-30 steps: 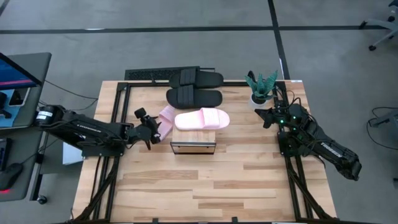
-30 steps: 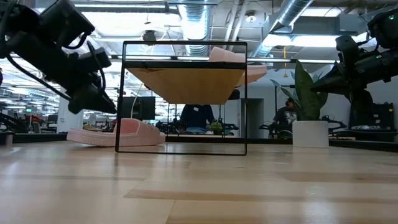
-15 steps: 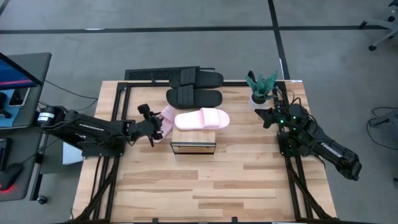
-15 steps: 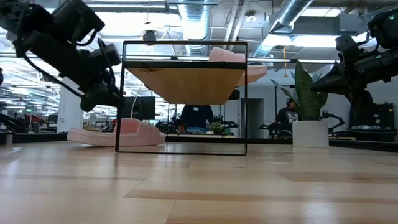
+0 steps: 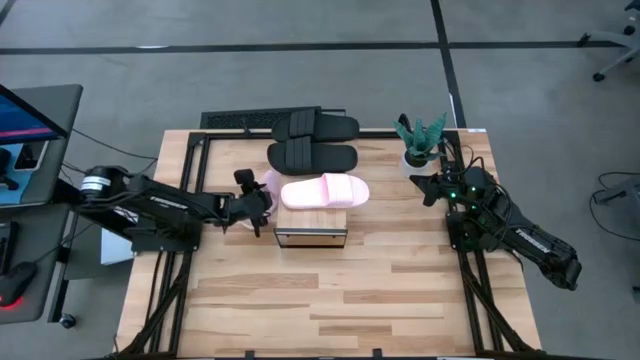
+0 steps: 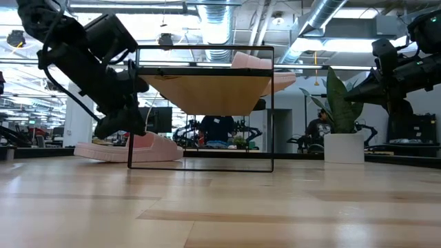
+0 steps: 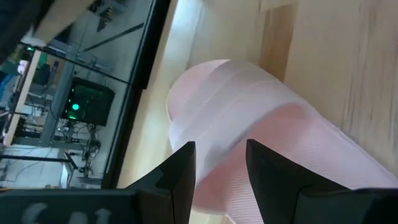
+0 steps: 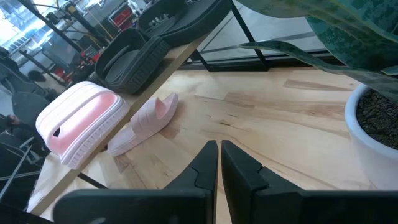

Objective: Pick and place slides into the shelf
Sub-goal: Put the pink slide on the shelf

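The pink slide needs to go on the shelf (image 5: 311, 238) with its mate, so my left gripper will grab the slide by its strap (image 5: 270, 180) next.
Two black slides (image 5: 312, 156) (image 5: 316, 127) and one pink slide (image 5: 325, 192) lie across the top plank of the shelf (image 5: 311, 238). The other pink slide (image 5: 268, 181) (image 7: 249, 124) lies sole down on the table, left of the shelf. My left gripper (image 5: 261, 203) (image 7: 217, 149) is open and slants down close over this slide's strap. I see no touch. My right gripper (image 5: 418, 184) (image 8: 219, 150) is shut and waits by the table's right edge, holding nothing.
A potted plant (image 5: 421, 143) stands at the far right corner, just beyond my right gripper. A dark flat object (image 5: 235, 120) lies at the far edge, behind the shelf. The near half of the table (image 5: 330, 300) is bare wood.
My left gripper has gone toward the table's right edge, up to the pink slide on the table, and has rolled somewhat about its own axis. Its fingers keep the same gap. The slides and my right arm have stayed put.
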